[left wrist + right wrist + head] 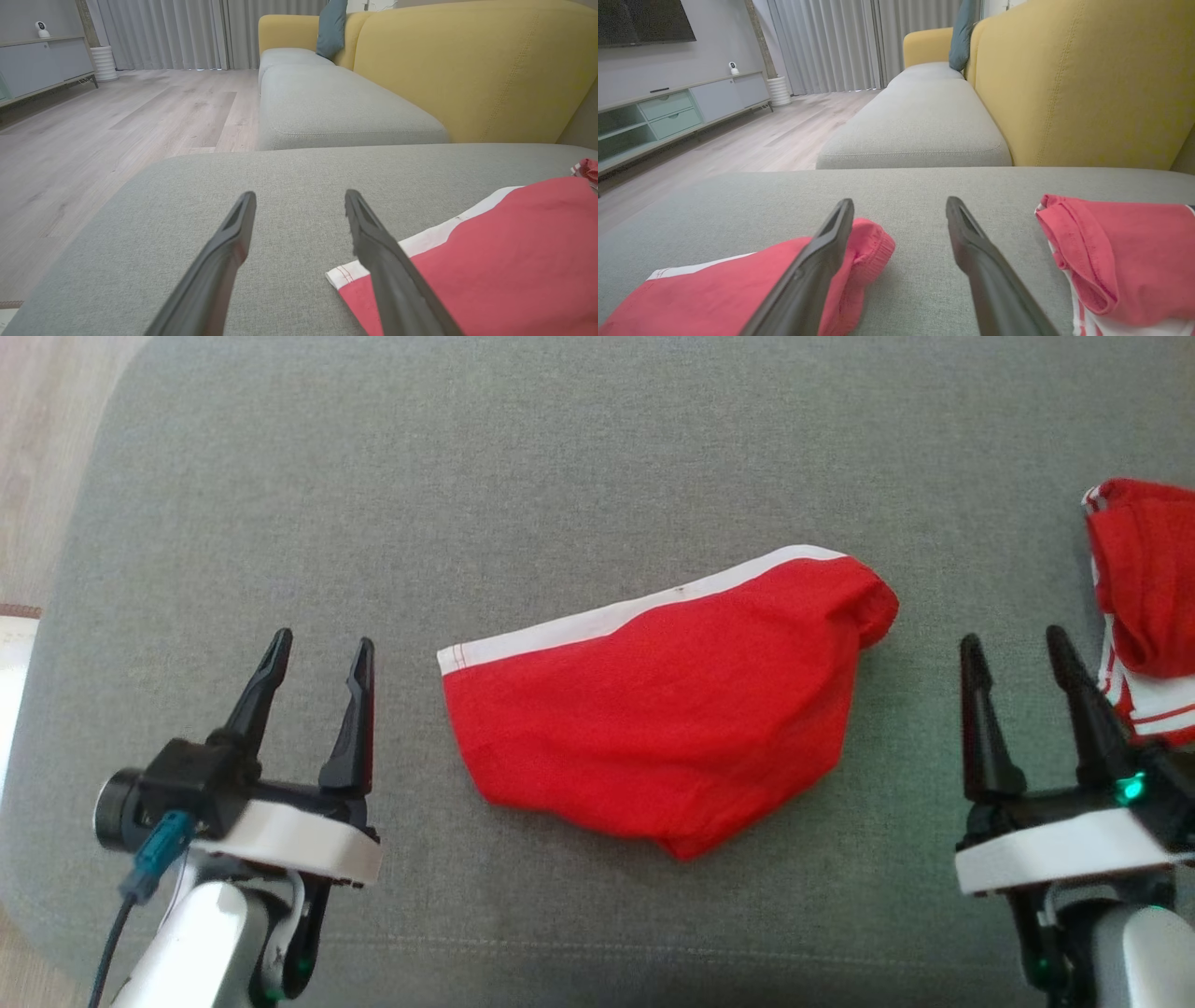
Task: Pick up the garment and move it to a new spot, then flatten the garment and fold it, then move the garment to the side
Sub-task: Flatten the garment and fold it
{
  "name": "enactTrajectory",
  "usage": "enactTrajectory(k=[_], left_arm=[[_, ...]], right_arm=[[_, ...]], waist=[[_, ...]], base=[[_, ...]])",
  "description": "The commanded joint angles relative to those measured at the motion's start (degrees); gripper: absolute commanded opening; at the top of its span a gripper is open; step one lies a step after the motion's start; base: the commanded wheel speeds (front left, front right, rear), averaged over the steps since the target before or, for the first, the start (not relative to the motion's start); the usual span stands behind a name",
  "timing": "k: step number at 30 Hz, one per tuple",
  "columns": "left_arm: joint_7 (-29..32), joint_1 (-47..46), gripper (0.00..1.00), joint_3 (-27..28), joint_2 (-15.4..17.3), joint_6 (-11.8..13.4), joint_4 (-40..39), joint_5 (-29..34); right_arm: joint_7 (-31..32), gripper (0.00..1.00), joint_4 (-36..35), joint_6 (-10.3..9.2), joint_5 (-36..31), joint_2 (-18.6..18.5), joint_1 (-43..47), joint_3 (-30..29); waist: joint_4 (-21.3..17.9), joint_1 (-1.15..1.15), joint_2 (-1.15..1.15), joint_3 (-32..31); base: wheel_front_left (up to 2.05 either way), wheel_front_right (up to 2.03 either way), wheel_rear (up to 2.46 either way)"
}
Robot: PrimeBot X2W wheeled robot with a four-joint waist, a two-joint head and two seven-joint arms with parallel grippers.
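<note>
Next, my right gripper needs to reach for the garment's bunched right end (874, 605) to flatten the garment (661, 706).
A red garment (667, 709) with a white waistband lies folded on the grey cushion (560, 467), between my two grippers. Its white-banded corner shows at the lower right of the left wrist view, garment (490, 261), and its bunched right end at the lower left of the right wrist view, garment (738, 284). My left gripper (322, 649) stands open to the left of it, nothing between its fingers. My right gripper (1013, 644) is open to the right of it, also empty. In their own views, the left gripper (299, 198) and right gripper (899, 205) hover over bare cushion.
A second red and white garment (1144, 607) lies folded at the cushion's right edge, close beside my right gripper; it is also at the right in the right wrist view, second garment (1115, 266). A yellow sofa back (1078, 79) rises beyond. Wooden floor (93, 140) lies off the left edge.
</note>
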Motion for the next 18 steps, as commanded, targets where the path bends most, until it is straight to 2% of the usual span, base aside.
enactTrajectory(k=[1,8,17,18], left_arm=[[-0.4,-1.5,1.0,2.2,1.7,0.4,-1.7,0.3],[-0.5,-2.8,1.0,2.0,1.6,0.1,-1.9,0.4],[-0.6,-3.9,1.0,1.9,1.2,-0.3,-1.4,0.6],[-0.6,-4.0,1.0,2.0,1.2,-0.3,-1.4,0.7]], right_arm=[[0.6,1.0,-1.5,-0.04,-0.2,-0.3,-1.7,2.5],[6.3,1.0,4.1,-0.04,0.1,-0.3,-6.0,9.6],[9.4,1.0,9.4,-0.04,-0.3,-0.3,-10.3,12.2],[9.7,0.91,9.8,-0.04,-0.2,-0.3,-10.6,12.3]], waist=[[0.0,0.0,0.0,0.3],[0.2,0.0,0.0,1.9],[0.9,0.0,0.0,3.3],[0.9,0.0,0.0,3.4]], base=[[0.0,0.0,0.0],[0.0,0.0,0.0],[0.0,0.0,0.0],[0.0,0.0,0.0]])
